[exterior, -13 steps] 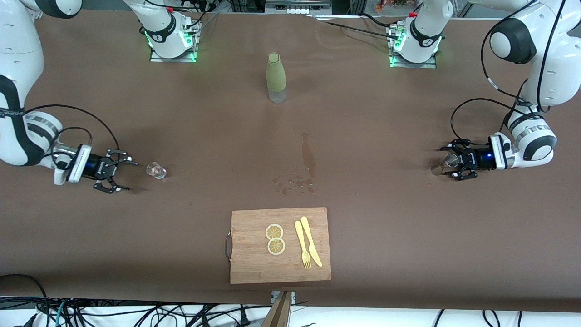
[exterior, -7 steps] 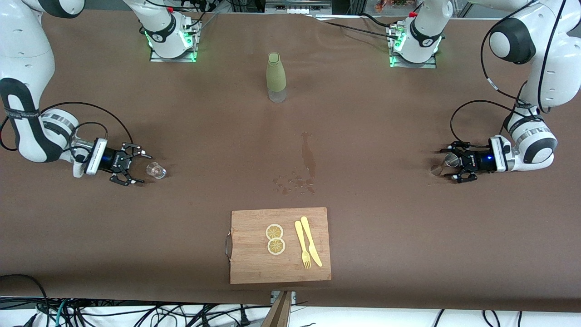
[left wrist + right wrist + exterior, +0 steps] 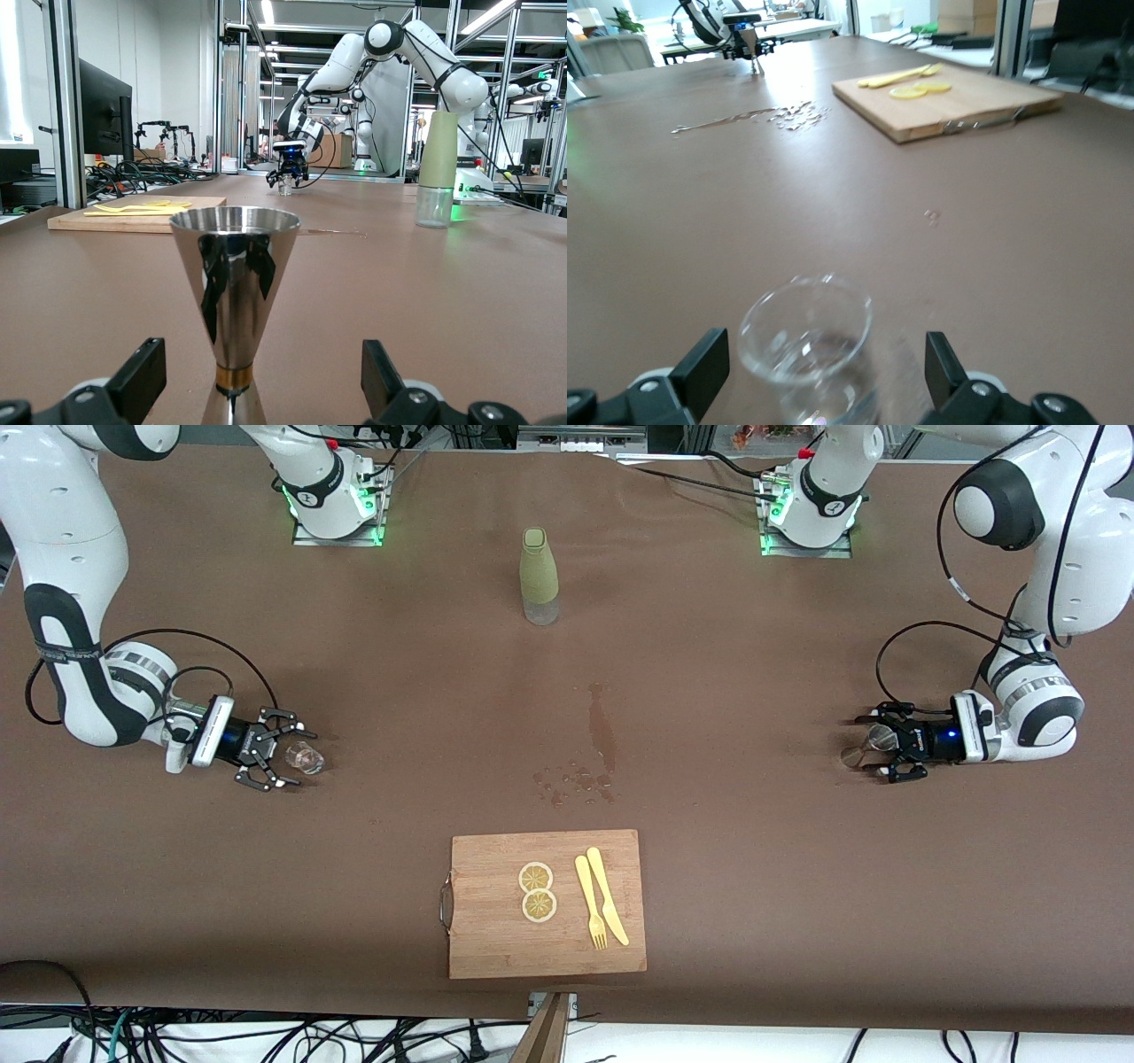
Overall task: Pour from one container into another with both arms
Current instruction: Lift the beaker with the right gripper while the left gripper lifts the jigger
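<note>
In the left wrist view the gripper's fingers stand beside the jigger's narrow middle (image 3: pixel 234 376), so it is time for my left gripper to close on the jigger.
A small clear glass (image 3: pixel 306 758) (image 3: pixel 806 345) stands on the brown table toward the right arm's end. My right gripper (image 3: pixel 297 760) (image 3: pixel 822 372) is low at the table and open, a finger (image 3: pixel 700 367) on each side of the glass, not touching it. Toward the left arm's end stands a steel hourglass-shaped jigger (image 3: pixel 858 755) (image 3: pixel 235 283). My left gripper (image 3: pixel 873 746) (image 3: pixel 261 385) is open around its narrow waist, with clear gaps to both fingers (image 3: pixel 142 376).
A bottle with an olive sleeve (image 3: pixel 539 576) (image 3: pixel 437 168) stands between the arm bases. A wet spill (image 3: pixel 594 757) (image 3: pixel 762 115) marks the table's middle. Nearer the front camera lies a wooden cutting board (image 3: pixel 496 939) (image 3: pixel 957 102) with lemon slices, a yellow fork and knife.
The left arm has slid along the table toward the jigger until its open fingers straddle it. The left gripper has crept slightly further around the jigger.
</note>
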Motion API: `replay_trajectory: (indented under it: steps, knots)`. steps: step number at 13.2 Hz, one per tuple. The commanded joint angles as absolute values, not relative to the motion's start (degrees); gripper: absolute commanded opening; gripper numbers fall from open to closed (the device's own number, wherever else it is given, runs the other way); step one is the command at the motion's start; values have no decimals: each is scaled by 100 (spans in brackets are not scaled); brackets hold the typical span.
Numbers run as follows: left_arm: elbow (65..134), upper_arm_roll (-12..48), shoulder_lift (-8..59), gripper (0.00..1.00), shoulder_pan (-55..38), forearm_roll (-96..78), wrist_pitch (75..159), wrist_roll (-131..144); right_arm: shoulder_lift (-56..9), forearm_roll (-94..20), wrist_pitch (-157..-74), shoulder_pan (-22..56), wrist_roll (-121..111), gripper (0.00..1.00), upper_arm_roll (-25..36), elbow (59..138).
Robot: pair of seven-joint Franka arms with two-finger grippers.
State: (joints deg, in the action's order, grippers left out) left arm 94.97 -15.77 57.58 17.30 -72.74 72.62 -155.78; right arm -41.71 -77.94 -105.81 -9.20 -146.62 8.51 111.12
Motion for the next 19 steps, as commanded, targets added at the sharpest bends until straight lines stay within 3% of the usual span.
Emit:
replay_trajectory:
  steps: [1,4,5,6,8,9,11,14,19]
  knots:
    - [9475,-1643,5801,94,1705,-7392,7198,-16031,-4069,-8086,-10696,-826,-15003,97,853,11285]
    - [9475,-1652,5810,91,1740,-7348,7198,-16066,-4244,-8095,-10635,-826,-15012,94,853,11285]
    - [9483,-1652,5810,82,1740,-7348,7198,-16084,-4263,-8095,-10626,-826,-15047,89,853,11285]
    - [9475,-1652,5810,64,1749,-7348,7198,-16093,-4263,-8095,-10617,-835,-15047,84,853,11285]
    - [9483,-1644,5810,37,1749,-7356,7198,-16093,-4254,-8095,-10608,-835,-15038,47,853,11268]
    - [9483,-1644,5818,29,1740,-7365,7198,-16101,-4254,-8095,-10600,-844,-15029,34,853,11233]
    - [9483,-1644,5836,21,1732,-7383,7198,-16093,-4280,-8112,-10434,-870,-15012,20,853,11162]
    - [9475,-1644,5871,0,1740,-7400,7207,-16049,-4271,-8227,-10152,-870,-14915,20,853,11136]
    - [9326,-1565,5836,0,1592,-7304,7198,-15707,-4263,-8235,-10002,-844,-14459,19,800,10899]
